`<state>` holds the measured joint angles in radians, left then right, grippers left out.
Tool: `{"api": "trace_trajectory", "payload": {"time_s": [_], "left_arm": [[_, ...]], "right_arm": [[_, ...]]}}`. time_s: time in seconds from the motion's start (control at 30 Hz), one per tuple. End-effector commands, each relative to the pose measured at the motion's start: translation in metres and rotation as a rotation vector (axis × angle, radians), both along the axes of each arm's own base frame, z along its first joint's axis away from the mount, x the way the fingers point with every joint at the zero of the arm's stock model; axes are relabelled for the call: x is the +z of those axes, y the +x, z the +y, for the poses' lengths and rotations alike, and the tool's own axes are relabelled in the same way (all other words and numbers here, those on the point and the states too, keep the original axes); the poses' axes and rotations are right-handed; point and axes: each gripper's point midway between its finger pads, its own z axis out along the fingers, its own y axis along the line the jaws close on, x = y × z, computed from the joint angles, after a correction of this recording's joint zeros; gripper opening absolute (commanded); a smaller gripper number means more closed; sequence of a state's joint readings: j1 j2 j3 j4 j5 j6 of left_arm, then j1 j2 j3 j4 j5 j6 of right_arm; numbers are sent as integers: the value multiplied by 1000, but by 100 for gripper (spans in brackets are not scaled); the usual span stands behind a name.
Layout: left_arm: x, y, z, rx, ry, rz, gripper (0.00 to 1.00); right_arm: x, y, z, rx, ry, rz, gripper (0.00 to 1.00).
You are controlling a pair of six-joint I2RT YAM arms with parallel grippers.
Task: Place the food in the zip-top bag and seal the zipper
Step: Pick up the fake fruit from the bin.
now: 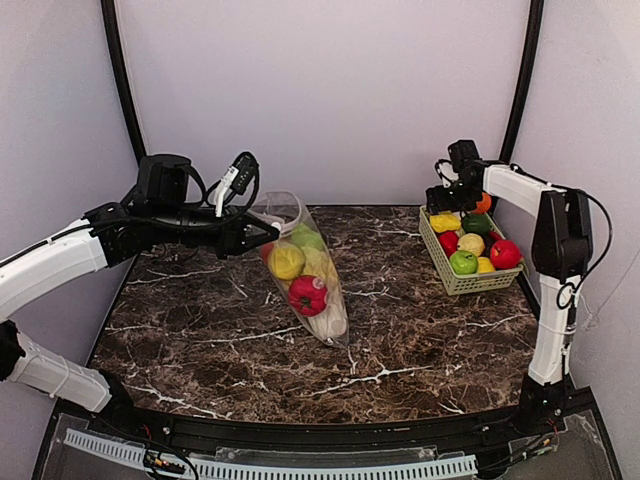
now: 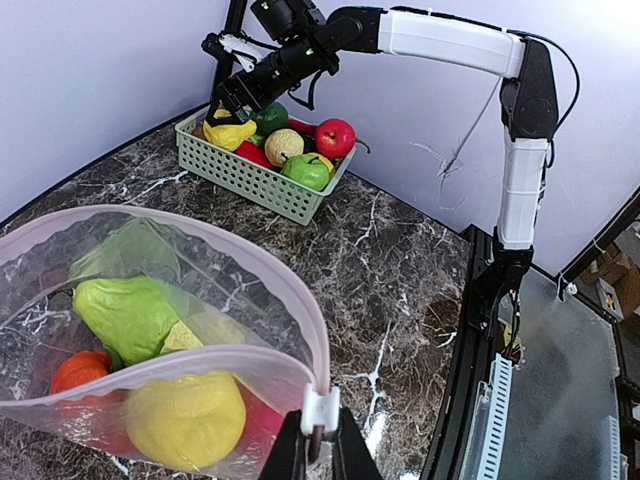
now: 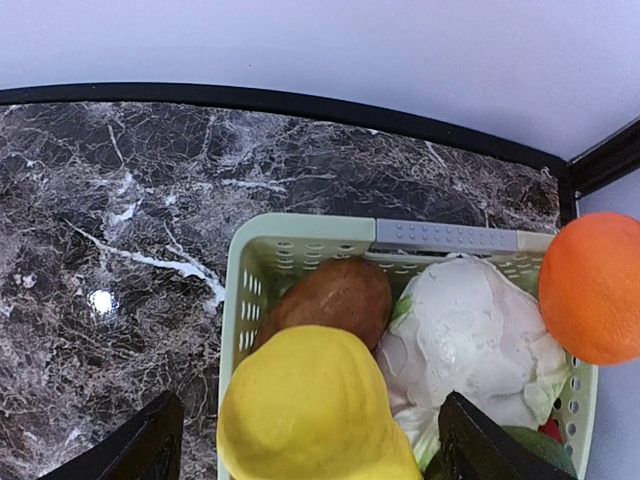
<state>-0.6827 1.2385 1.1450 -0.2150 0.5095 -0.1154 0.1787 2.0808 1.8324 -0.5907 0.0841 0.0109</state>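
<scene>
I can't close yet, as most of the yellow fruit [image 3: 310,400] shows below the fingers, so my right gripper needs to go lower before it closes on the fruit.
The zip-top bag [image 1: 322,285] hangs from my left gripper over the marble table, mouth toward the left arm. Inside show a yellow lemon [image 1: 286,261], a red fruit [image 1: 308,296] and green pieces [image 1: 306,238]. In the left wrist view the pink zipper [image 2: 290,290] gapes open over a green leafy piece [image 2: 130,315] and the lemon [image 2: 185,420]. My left gripper [image 2: 318,455] is shut on the white slider tab [image 2: 321,410]. My right gripper [image 3: 315,450] is open, its fingers [image 3: 150,440] either side of a yellow fruit [image 3: 310,400] in the basket.
The pale green mesh basket [image 1: 470,283] stands at the right back, also in the left wrist view [image 2: 250,180]. It holds a brown potato [image 3: 335,295], a white cabbage [image 3: 470,330], an orange [image 3: 595,290], red and green fruits. Walls stand close behind.
</scene>
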Motion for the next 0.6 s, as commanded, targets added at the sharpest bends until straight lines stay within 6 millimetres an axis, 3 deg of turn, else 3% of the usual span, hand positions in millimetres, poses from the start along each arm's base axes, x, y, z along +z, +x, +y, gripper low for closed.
{"api": "trace_trajectory", "payload": {"time_s": [0.0, 0.2, 0.23, 0.27, 0.37, 0.57], "left_arm": [[20, -1, 1, -10, -14, -39, 1], [58, 4, -9, -66, -17, -123, 1], [73, 3, -9, -75, -27, -137, 1], [74, 5, -13, -102, -16, -158, 1], [96, 3, -19, -151, -22, -199, 1], [97, -1, -25, -203, -25, -188, 1]], "right_arm": [[-6, 19, 5, 52, -43, -22, 85], [-20, 25, 3, 53, -67, 1, 75], [-21, 25, 2, 52, -69, 3, 72], [-23, 25, 2, 50, -72, 7, 70], [-27, 25, -1, 37, -84, 15, 60], [-18, 22, 0, 27, -61, 2, 46]]}}
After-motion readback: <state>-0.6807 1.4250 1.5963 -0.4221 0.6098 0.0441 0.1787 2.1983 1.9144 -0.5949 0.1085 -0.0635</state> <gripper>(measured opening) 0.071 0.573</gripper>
